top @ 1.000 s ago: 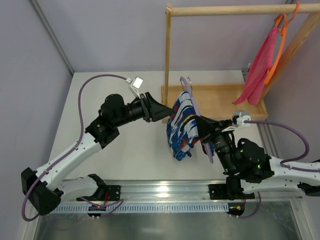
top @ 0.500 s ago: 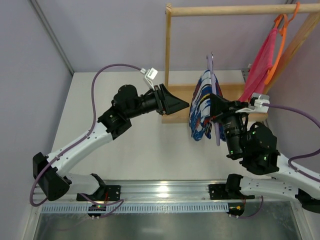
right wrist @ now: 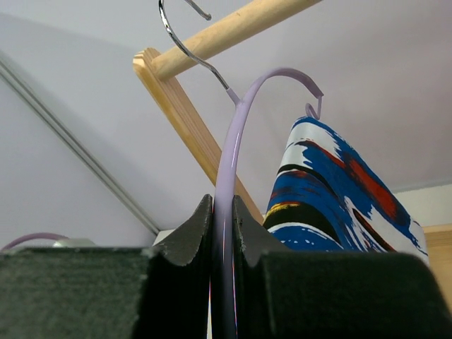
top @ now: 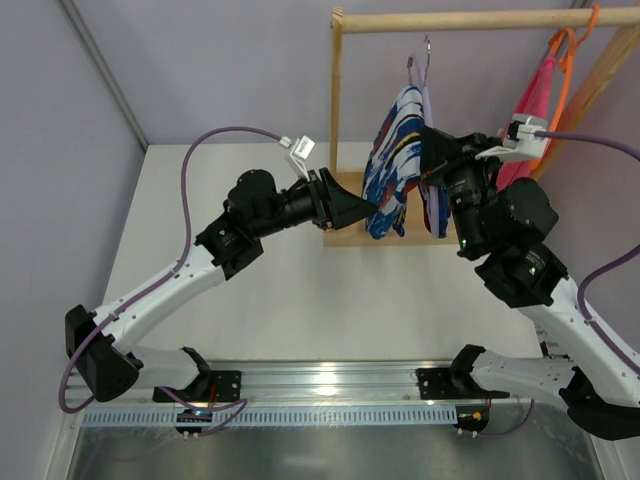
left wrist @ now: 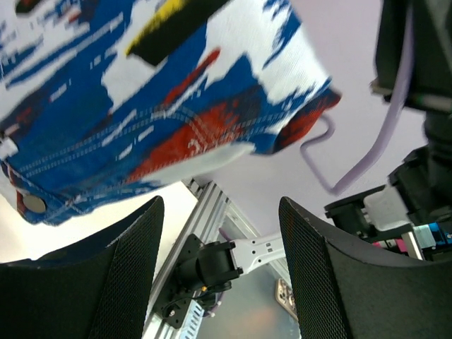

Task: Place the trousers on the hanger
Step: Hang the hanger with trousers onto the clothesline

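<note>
My right gripper is holding the hanger, and it should move about 12 cm outward and about 3 cm down before letting go, so that the hanger's hook straddles the wooden bar. The silver curve is still short of the front edge of the wooden bar.
The blue patterned trousers hang folded over the lavender hanger, lifted close to the wooden rail. My right gripper is shut on the hanger's thin plastic arm. The silver hook is just short of the rail's front edge, and it is not over the rail yet. The trousers drape mostly to the left of the fingers. My left gripper is open, just left of the trousers' lower edge and holding nothing. The trousers hang above its fingers.
The rack's upright post stands just left of the trousers, on a wooden base. An orange hanger with a pink-red cloth hangs at the rail's right end, close behind my right arm.
My right arm has lifted the hanger and trousers up and back from in front of the rack to the rail. The left arm moved right at first, then stayed put, open.
</note>
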`<state>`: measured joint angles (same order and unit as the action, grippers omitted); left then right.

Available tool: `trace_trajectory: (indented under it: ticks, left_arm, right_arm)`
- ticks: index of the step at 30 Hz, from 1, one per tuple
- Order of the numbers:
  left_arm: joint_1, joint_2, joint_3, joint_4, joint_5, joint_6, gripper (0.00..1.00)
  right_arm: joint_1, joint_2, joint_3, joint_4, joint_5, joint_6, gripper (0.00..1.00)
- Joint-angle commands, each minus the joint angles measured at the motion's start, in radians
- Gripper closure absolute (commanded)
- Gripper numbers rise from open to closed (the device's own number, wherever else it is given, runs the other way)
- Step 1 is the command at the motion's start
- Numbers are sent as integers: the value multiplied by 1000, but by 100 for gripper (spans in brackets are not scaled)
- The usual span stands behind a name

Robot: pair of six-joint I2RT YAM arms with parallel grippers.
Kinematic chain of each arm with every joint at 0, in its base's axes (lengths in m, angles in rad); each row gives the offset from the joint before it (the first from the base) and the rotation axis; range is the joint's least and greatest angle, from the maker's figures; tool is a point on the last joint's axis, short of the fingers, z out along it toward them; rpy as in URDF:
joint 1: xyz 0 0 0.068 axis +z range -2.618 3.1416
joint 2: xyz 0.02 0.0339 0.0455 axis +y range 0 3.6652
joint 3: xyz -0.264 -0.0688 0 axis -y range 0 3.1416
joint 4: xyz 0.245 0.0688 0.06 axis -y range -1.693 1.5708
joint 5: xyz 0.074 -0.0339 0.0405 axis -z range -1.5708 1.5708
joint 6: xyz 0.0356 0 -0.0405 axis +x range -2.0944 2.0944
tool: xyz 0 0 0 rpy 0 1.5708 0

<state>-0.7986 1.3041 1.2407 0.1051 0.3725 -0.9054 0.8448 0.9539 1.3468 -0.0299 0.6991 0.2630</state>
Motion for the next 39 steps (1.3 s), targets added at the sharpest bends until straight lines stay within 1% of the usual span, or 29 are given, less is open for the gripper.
trace_trajectory:
  ticks: [1, 8, 11, 16, 19, 23, 25, 26, 27, 28, 29, 30, 31, 32, 33, 34, 35, 36, 37, 39]
  left_arm:
    - [-4, -43, -4, -10, -17, 37, 34]
    - [-4, -68, -10, -51, -20, 57, 34]
    - [-4, -69, -15, -50, -15, 57, 34]
    - [-2, -63, -21, -44, -1, 63, 34]
    - [-2, -72, -56, -28, -4, 65, 34]
    - [-4, -85, -92, -36, -12, 85, 33]
    - [-4, -94, -103, -65, -35, 102, 33]
    - [-2, -98, -103, -85, -47, 120, 33]
    - [-2, -104, -99, -99, -67, 132, 32]
    - [-1, -108, -96, -102, -81, 143, 31]
    - [-2, -112, -92, -152, -98, 152, 31]
    - [-1, -120, -77, -171, -128, 169, 29]
    - [2, -123, -66, -197, -138, 183, 29]
    - [4, -126, -54, -241, -144, 195, 28]
    - [6, -129, -37, -272, -158, 221, 26]
    - [6, -137, -5, -300, -185, 235, 25]
    - [9, -141, 14, -326, -204, 247, 22]
    - [9, -147, 28, -379, -216, 266, 5]
    - [10, -161, 52, -398, -245, 293, 0]
    - [9, -180, 69, -458, -277, 316, 0]
  right_arm:
    - [-79, 58, 181, 90, -174, 90, 96]
    - [-260, 195, 351, 39, -338, 226, 96]
    - [-323, 230, 385, 36, -395, 281, 96]
    - [-395, 282, 384, 41, -457, 338, 96]
    - [-438, 299, 358, 61, -499, 364, 97]
    - [-458, 284, 285, 71, -538, 380, 96]
    - [-461, 263, 262, 52, -536, 384, 96]
    - [-463, 252, 240, 36, -535, 386, 93]
    - [-466, 238, 229, -3, -535, 384, 68]
    - [-466, 224, 216, -22, -533, 381, 55]
    - [-466, 197, 209, -88, -529, 372, 47]
    - [-466, 184, 212, -132, -527, 364, 33]
    - [-466, 172, 219, -178, -529, 352, 29]
    - [-466, 145, 221, -270, -532, 341, 25]
    - [-464, 131, 224, -321, -532, 317, 22]
    - [-467, 117, 224, -370, -538, 305, 15]
    - [-466, 105, 224, -469, -547, 289, 7]
    - [-467, 80, 224, -523, -559, 253, 3]
    - [-466, 69, 215, -619, -573, 233, 0]
    - [-466, 18, 181, -682, -646, 188, 0]
